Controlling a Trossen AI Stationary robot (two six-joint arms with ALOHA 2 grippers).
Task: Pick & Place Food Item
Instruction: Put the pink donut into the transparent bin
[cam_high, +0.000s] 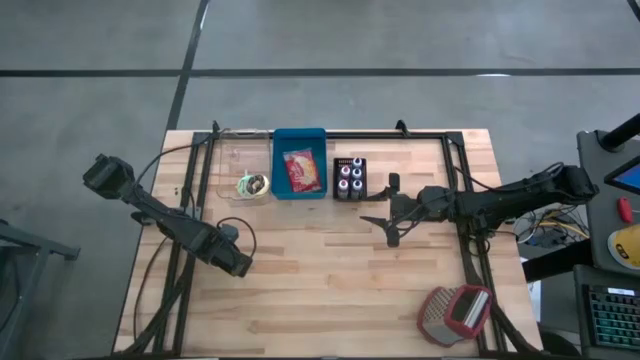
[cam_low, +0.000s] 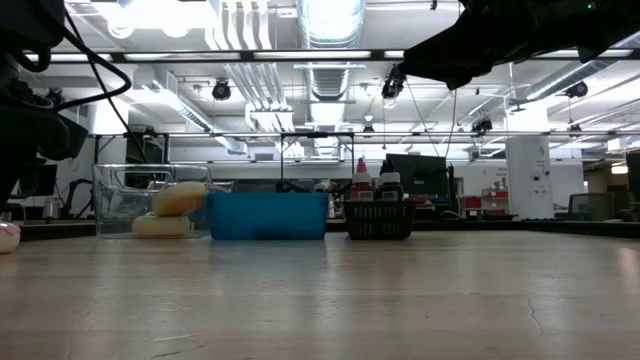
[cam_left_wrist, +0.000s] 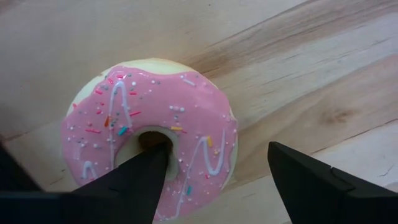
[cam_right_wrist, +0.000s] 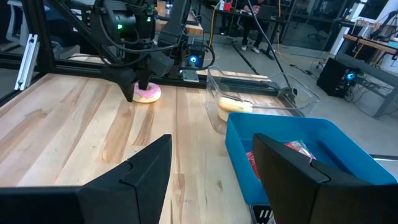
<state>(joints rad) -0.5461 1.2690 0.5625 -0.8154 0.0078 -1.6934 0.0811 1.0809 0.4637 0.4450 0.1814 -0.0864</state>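
Observation:
My fingers straddle the donut's ring (cam_left_wrist: 208, 144), one inside the hole, one down past the donut's outer rim, so it is time for my left gripper to close on the donut.
A pink-iced donut with sprinkles (cam_left_wrist: 149, 124) lies flat on the wooden table (cam_high: 330, 280), toward the near left. My left gripper (cam_left_wrist: 216, 149) points straight down over it and is open. One finger (cam_left_wrist: 143, 180) stands at the donut's hole and the other (cam_left_wrist: 311, 180) beyond its outer rim. The right wrist view shows the same donut (cam_right_wrist: 149, 94) under that gripper (cam_right_wrist: 140, 86). In the high view the gripper (cam_high: 240, 265) hides the donut. My right gripper (cam_high: 385, 215) hovers open and level above the table's middle right, holding nothing. My left gripper comes at the donut from above, pointing down. One fingertip is at the edge of the hole (cam_left_wrist: 163, 138). The other stands off the outer rim with bare table between them. Whether the inner finger touches the icing I cannot tell.
At the far edge stand a clear container (cam_high: 240, 165) holding donuts (cam_low: 178, 200), a blue bin (cam_high: 299, 163) with a red packet (cam_right_wrist: 292, 149), and a black basket of bottles (cam_high: 350, 178). A red and grey object (cam_high: 455, 312) lies near the front right corner.

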